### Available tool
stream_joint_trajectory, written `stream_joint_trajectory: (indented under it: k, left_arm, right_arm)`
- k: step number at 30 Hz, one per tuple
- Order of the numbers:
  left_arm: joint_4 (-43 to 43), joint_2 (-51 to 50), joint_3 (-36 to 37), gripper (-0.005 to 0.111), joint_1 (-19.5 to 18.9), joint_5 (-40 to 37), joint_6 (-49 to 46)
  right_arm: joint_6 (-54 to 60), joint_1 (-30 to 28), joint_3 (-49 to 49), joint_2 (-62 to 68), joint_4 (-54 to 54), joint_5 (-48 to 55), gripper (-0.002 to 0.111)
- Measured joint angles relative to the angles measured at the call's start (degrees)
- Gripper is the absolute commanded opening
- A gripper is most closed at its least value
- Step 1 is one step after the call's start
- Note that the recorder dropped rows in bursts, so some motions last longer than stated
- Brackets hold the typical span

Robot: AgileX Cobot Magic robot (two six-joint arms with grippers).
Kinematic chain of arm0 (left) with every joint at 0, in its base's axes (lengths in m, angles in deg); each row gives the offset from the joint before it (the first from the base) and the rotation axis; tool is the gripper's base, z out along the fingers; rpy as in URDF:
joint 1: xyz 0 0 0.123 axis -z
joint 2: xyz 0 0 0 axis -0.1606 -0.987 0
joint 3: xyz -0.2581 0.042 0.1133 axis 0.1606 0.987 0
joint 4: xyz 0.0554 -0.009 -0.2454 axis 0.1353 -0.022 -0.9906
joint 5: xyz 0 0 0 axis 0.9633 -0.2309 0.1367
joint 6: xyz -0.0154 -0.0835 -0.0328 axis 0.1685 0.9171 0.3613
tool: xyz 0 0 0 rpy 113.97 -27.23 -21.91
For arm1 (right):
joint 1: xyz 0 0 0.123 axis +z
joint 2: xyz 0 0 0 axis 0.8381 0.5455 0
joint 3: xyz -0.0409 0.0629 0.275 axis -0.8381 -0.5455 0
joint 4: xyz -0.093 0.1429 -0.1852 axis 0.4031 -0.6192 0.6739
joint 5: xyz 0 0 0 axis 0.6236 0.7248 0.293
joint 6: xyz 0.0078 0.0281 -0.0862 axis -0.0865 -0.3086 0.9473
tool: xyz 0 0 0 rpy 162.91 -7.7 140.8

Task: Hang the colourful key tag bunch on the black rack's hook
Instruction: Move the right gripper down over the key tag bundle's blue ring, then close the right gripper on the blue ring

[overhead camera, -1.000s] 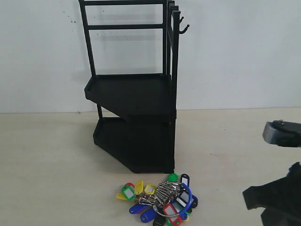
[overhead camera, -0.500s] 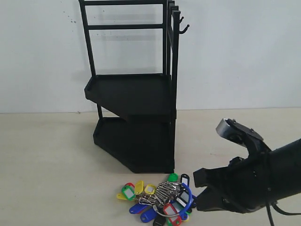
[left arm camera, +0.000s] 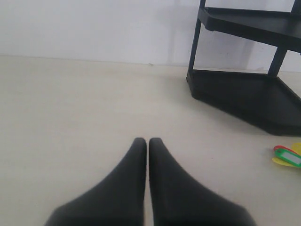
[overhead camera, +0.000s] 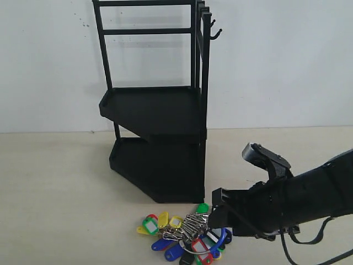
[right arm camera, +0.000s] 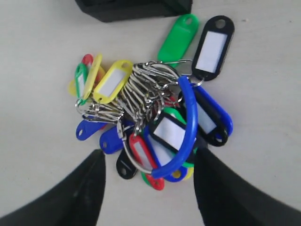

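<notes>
My right gripper grabs the colourful key tag bunch by its blue-coated loop next, to hang the bunch on the rack's hook (overhead camera: pixel 215 34).
The colourful key tag bunch (overhead camera: pixel 185 237) lies flat on the table just in front of the black rack (overhead camera: pixel 160 110). In the right wrist view the bunch (right arm camera: pixel 155 117) shows yellow, green, red, blue and black tags, silver rings and a blue-coated loop (right arm camera: pixel 188 122). My right gripper (right arm camera: pixel 148 155) is open, its two fingers straddling the near end of the bunch without gripping it; in the exterior view the right gripper (overhead camera: pixel 219 215) hovers at the bunch's right side. The rack's hook (overhead camera: pixel 215 34) sticks out at its top right. My left gripper (left arm camera: pixel 148 140) is shut and empty over bare table.
A white wall stands behind the rack. The rack's lower tray (left arm camera: pixel 244 94) and one green-and-yellow tag (left arm camera: pixel 287 155) appear at the edge of the left wrist view. Pale tabletop (overhead camera: pixel 55 193) stretches to the left of the rack.
My right arm has swung in from the right edge toward the left, bringing its open gripper down over the key tag bunch. The bunch and rack have not moved.
</notes>
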Motion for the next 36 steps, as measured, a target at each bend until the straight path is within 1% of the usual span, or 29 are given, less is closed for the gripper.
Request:
stream_joint_trajectory:
  k: [5, 12, 17, 27, 28, 30, 31, 33, 34, 36]
  left_arm:
    - [0.0, 0.0, 0.0, 0.004, 0.0, 0.0, 0.0]
    - [0.0, 0.0, 0.0, 0.004, 0.0, 0.0, 0.0]
    - [0.0, 0.0, 0.0, 0.004, 0.0, 0.0, 0.0]
    - [0.0, 0.0, 0.0, 0.004, 0.0, 0.0, 0.0]
    - [0.0, 0.0, 0.0, 0.004, 0.0, 0.0, 0.0]
    - [0.0, 0.0, 0.0, 0.004, 0.0, 0.0, 0.0]
    - [0.0, 0.0, 0.0, 0.004, 0.0, 0.0, 0.0]
    - [0.0, 0.0, 0.0, 0.004, 0.0, 0.0, 0.0]
    - [0.0, 0.0, 0.0, 0.004, 0.0, 0.0, 0.0]
    - [0.0, 0.0, 0.0, 0.004, 0.0, 0.0, 0.0]
  right_arm:
    - [6.4, 0.0, 0.0, 2.6, -6.7, -0.4, 0.054]
    - [12.6, 0.0, 0.0, 5.2, -12.9, -0.5, 0.054]
    - [15.7, 0.0, 0.1, 6.0, -13.6, -0.4, 0.054]
    - [16.2, 0.0, 2.3, 10.4, -13.9, 2.1, 0.054]
    - [16.2, 0.0, 2.4, 10.6, -14.1, 2.2, 0.052]
    - [16.2, 0.0, 3.0, 11.1, -14.3, 2.7, 0.037]
    - [16.2, 0.0, 3.0, 11.3, -14.3, 2.7, 0.025]
    - [16.2, 0.0, 3.0, 11.5, -14.4, 2.8, 0.004]
    - [16.2, 0.0, 3.0, 11.5, -14.4, 2.9, 0.0]
    - [16.3, 0.0, 3.0, 11.6, -14.4, 2.9, 0.0]
